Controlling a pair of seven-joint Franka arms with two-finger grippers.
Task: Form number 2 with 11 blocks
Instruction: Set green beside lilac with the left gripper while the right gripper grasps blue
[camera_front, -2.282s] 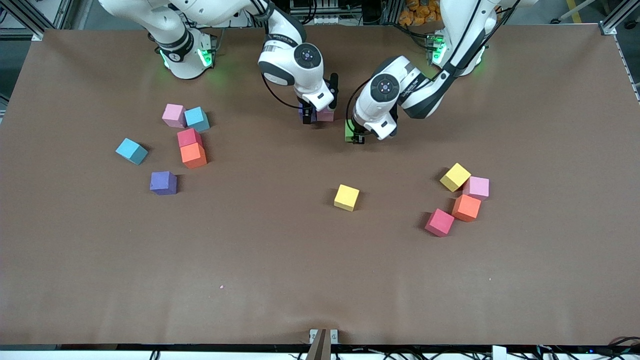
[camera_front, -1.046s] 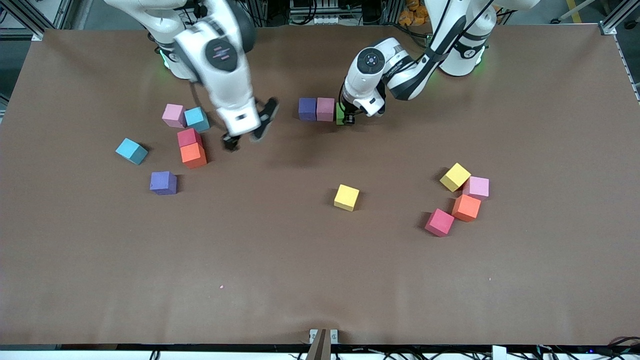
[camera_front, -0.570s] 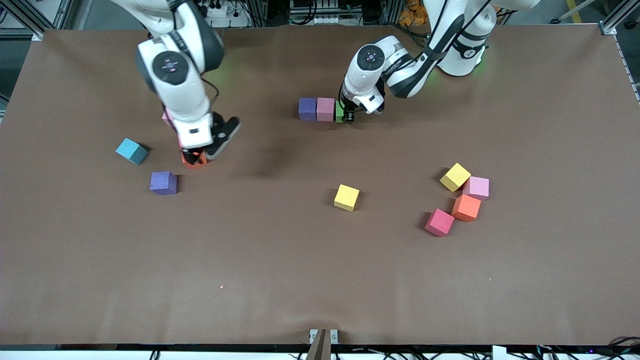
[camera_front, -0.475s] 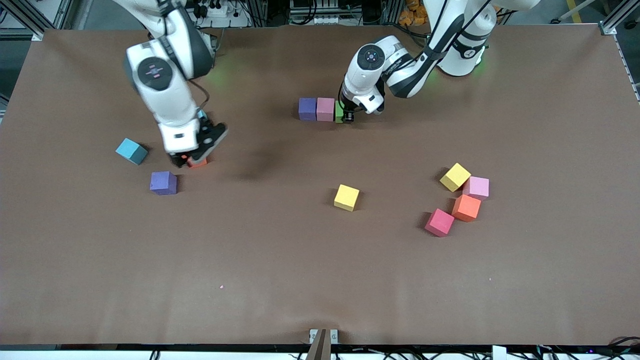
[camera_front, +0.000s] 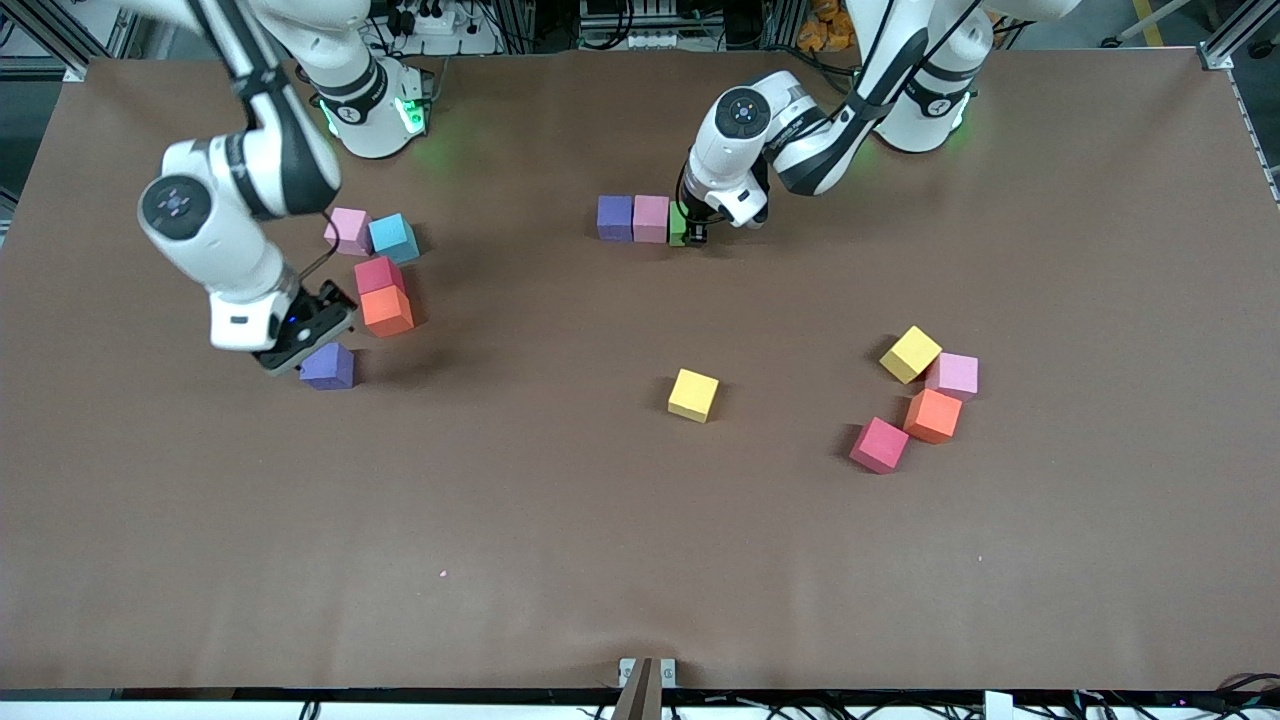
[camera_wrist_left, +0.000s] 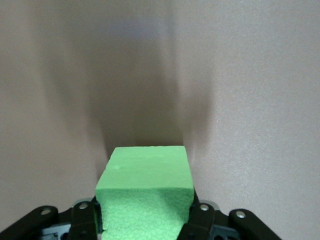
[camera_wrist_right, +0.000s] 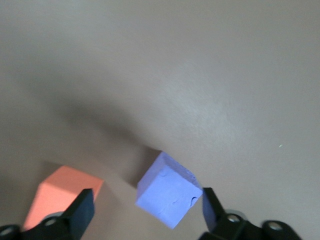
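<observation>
I can open my left gripper now, and the green block would stay, because its base is on the tabletop beside the pink block (camera_front: 651, 218).
Near the robots' bases a purple block (camera_front: 615, 217), a pink block (camera_front: 651, 218) and a green block (camera_front: 678, 224) stand in one row, the only part of the number 2 that shows. My left gripper (camera_front: 692, 228) is shut on the green block (camera_wrist_left: 145, 192). Toward the right arm's end, my right gripper (camera_front: 303, 347) is open, and in its wrist view a loose purple block (camera_front: 328, 367) sits between its fingers (camera_wrist_right: 82, 210) with a gap on the left only. The same purple block (camera_wrist_right: 167, 194) sits turned at an angle, with an orange block (camera_wrist_right: 60, 192) beside it.
Pink (camera_front: 348, 230), light blue (camera_front: 393, 238), red (camera_front: 379, 274) and orange (camera_front: 386, 310) blocks cluster by the right gripper. A yellow block (camera_front: 693, 395) lies mid-table. Yellow (camera_front: 910, 353), pink (camera_front: 955, 375), orange (camera_front: 932, 415) and red (camera_front: 878, 445) blocks sit toward the left arm's end.
My right arm swung from the row over the red and orange blocks to the loose purple block. My left gripper brought the green block up beside the pink one and stays there.
</observation>
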